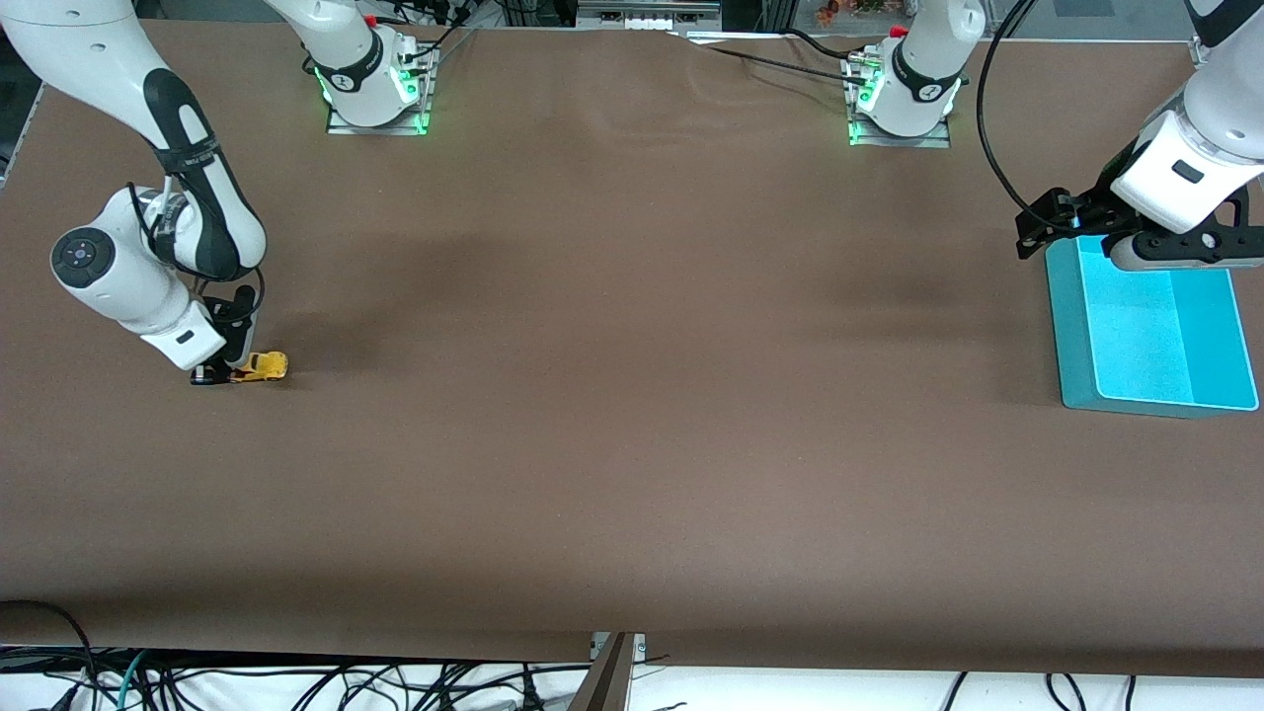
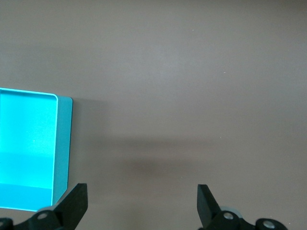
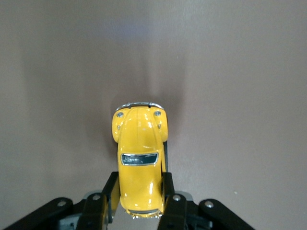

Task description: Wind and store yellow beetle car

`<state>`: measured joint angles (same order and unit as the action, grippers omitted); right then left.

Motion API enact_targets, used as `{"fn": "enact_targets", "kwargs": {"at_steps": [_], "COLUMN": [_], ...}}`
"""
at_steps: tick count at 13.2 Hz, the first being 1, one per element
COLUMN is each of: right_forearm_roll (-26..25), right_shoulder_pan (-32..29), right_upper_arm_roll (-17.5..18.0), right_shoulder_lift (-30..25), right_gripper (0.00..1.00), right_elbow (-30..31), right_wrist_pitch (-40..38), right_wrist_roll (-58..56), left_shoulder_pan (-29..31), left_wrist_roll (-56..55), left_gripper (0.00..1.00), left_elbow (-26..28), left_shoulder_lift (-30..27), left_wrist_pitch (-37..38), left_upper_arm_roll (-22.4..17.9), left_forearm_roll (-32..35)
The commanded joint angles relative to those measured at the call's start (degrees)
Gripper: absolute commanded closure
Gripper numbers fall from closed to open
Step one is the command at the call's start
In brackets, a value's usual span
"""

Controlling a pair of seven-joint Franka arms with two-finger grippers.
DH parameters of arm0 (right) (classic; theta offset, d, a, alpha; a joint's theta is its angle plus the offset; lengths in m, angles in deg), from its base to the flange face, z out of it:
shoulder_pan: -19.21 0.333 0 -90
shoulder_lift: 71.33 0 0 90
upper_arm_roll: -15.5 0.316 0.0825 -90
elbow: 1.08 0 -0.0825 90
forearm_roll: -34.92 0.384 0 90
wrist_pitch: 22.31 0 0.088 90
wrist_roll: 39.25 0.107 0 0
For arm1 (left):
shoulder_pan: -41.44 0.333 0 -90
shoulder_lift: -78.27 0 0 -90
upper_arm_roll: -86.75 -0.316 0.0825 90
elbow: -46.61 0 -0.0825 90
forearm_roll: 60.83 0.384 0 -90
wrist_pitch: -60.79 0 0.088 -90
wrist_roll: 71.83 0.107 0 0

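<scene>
My right gripper should open now, as the yellow beetle car is sitting on the brown tabletop.
The yellow beetle car sits on the brown table toward the right arm's end. My right gripper is down at the table, shut on the car's rear half. In the right wrist view the yellow beetle car shows from above, its nose pointing away from the fingers, which press both sides. My left gripper hangs open over the edge of the teal tray. Nothing lies between the left gripper fingertips, only bare table below.
The teal tray lies toward the left arm's end of the table. Both arm bases stand along the edge farthest from the front camera. Cables hang below the table's near edge.
</scene>
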<state>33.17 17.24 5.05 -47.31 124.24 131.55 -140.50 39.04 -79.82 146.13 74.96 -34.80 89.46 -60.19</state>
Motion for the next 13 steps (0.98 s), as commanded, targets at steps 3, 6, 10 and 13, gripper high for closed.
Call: {"fn": "enact_targets", "kwargs": {"at_steps": [3,6,10,13], "right_forearm_roll": [1.0,1.0,1.0,1.1], "right_shoulder_pan": [-1.4,-1.3,-1.3,-1.2], "right_upper_arm_roll": [1.0,1.8,2.3,2.4], "right_shoulder_lift": [2.8,2.2,1.9,1.5], "right_gripper": [0.67,0.0,0.0,0.0], "right_elbow": [0.3,-2.2,-8.5,-9.5], "right_wrist_pitch": [0.8,-0.9,-9.4,-10.4], "right_wrist_roll": [-1.6,-1.4,-1.4,-1.3], "left_shoulder_pan": [-0.3,-0.3,-0.3,-0.3], "left_wrist_roll": [-0.1,0.0,-0.1,-0.1], "left_gripper": [0.0,0.0,0.0,0.0], "left_elbow": [-1.6,-1.6,-1.6,-1.6], "left_shoulder_lift": [0.6,0.6,0.6,0.6], "left_wrist_pitch": [1.5,1.5,1.5,1.5], "left_upper_arm_roll": [-0.2,-0.2,-0.2,-0.2], "left_forearm_roll": [-0.5,-0.5,-0.5,-0.5]}}
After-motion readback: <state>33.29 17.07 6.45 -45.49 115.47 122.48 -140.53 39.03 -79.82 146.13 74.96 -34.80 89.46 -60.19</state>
